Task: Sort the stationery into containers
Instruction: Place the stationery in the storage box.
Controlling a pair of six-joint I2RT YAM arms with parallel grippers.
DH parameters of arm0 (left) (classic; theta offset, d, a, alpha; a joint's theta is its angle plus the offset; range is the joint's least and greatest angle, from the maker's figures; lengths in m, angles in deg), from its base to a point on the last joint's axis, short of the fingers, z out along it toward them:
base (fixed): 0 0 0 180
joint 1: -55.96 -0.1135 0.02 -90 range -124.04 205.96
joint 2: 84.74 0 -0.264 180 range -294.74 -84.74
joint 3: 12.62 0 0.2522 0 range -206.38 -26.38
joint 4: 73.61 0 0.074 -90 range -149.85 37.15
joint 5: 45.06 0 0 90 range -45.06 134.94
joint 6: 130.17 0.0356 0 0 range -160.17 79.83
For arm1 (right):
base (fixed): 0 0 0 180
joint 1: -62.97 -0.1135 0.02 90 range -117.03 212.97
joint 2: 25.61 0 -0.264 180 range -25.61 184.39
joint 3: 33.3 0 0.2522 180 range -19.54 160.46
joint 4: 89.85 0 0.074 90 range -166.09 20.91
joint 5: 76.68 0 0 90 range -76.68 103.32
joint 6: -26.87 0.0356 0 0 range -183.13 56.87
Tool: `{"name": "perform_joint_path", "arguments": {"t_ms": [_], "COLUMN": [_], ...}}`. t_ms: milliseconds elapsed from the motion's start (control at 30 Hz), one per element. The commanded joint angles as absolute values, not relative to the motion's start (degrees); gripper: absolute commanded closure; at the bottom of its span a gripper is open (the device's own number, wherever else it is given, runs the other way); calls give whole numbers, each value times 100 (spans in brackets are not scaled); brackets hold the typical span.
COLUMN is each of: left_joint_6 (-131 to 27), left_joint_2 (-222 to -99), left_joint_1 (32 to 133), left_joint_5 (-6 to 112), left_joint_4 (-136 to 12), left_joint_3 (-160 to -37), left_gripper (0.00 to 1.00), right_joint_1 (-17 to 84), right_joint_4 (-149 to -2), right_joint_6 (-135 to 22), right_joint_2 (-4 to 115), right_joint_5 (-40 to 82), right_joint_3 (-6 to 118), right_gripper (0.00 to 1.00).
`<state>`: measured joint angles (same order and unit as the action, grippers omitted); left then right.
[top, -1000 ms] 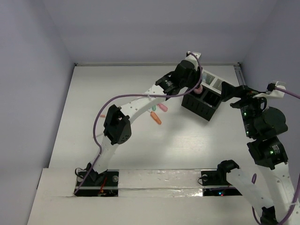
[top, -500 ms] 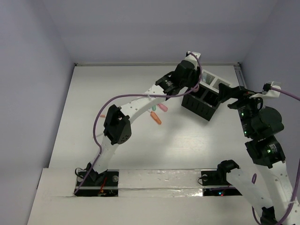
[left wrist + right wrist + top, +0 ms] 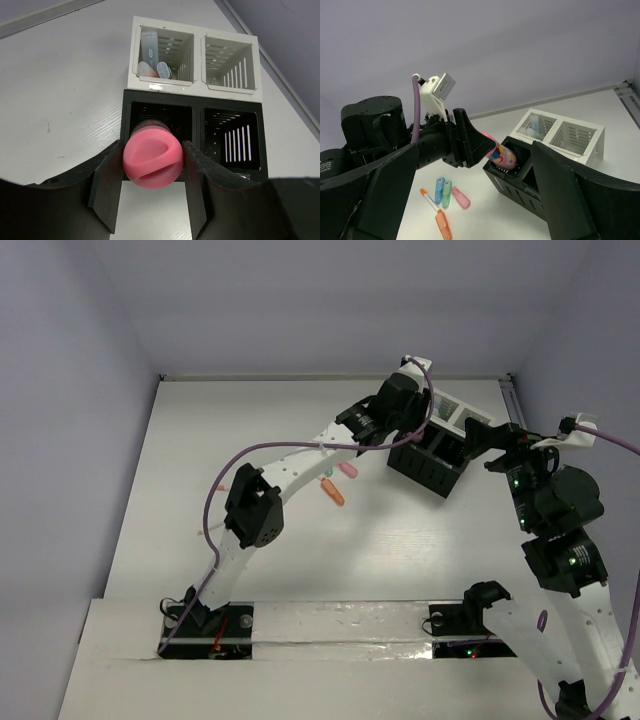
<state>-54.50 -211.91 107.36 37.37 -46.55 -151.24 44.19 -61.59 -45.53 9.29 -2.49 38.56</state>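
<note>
The pink-capped cylinder's lower end is inside the section of the black box and the cylinder would come to rest in the box. My left gripper opens next.
My left gripper (image 3: 153,151) is shut on a pink-capped cylinder (image 3: 151,160) with a patterned body (image 3: 502,154). The cylinder tilts, its lower end inside the near-left compartment of the black box (image 3: 197,125). Joined behind the box is the white two-cell tray (image 3: 197,55), and its left cell holds a few pale pieces (image 3: 150,50). My right gripper (image 3: 490,440) hangs open and empty just right of the black box (image 3: 432,472). Left of the box, loose stationery lies on the table: a blue piece (image 3: 439,189), a green one (image 3: 447,194), a pink one (image 3: 461,197) and an orange marker (image 3: 443,225).
A thin orange-tipped pen (image 3: 428,196) lies beside the blue piece. The left arm's purple cable (image 3: 300,445) loops over the table. A metal rail (image 3: 512,400) runs along the table's far right edge behind the tray.
The left gripper has edged right and down with the pink cylinder, over the black box. The right gripper drifted slightly left, still open.
</note>
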Motion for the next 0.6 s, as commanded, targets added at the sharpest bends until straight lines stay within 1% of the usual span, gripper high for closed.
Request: {"name": "perform_joint_path", "arguments": {"t_ms": [0,33,67,133,167,233,267,300,367,467,567], "left_joint_6": [-5388,-5379,-5379,-5327,-5300,-5195,-5151,-5116,-5002,-4913,-4931], "left_joint_2": [-21051,-21025,-20999,-20876,-20797,-20507,-20419,-20296,-20217,-20093,-19892], "left_joint_1": [10764,10764,10764,10816,10817,10817,10817,10817,10817,10817,10817], "left_joint_5": [3729,3729,3747,3712,3677,3633,3615,3606,3545,3536,3492], "left_joint_4": [-4922,-4939,-4965,-5088,-5167,-5499,-5562,-5607,-5598,-5502,-5379], "left_joint_3": [-15506,-15506,-15506,-15462,-15418,-15217,-15190,-15198,-15312,-15470,-15480], "left_gripper": [83,81,74,67,57,45,37,33,26,21,19], "right_joint_1": [4408,4408,4408,4408,4408,4408,4408,4408,4408,4408,4408], "right_joint_4": [-6449,-6449,-6449,-6449,-6458,-6458,-6458,-6458,-6458,-6501,-6528], "right_joint_6": [-4538,-4538,-4538,-4538,-4538,-4538,-4547,-4547,-4564,-4556,-4556], "right_joint_2": [920,920,920,920,920,911,902,911,920,928,964], "right_joint_5": [-206,-206,-206,-180,-162,-145,-127,-109,-100,-65,57], "right_joint_3": [3882,3890,3890,3899,3899,3890,3890,3890,3890,3890,3890], "right_gripper": [0,0,0,0,0,0,0,0,0,0,0]}}
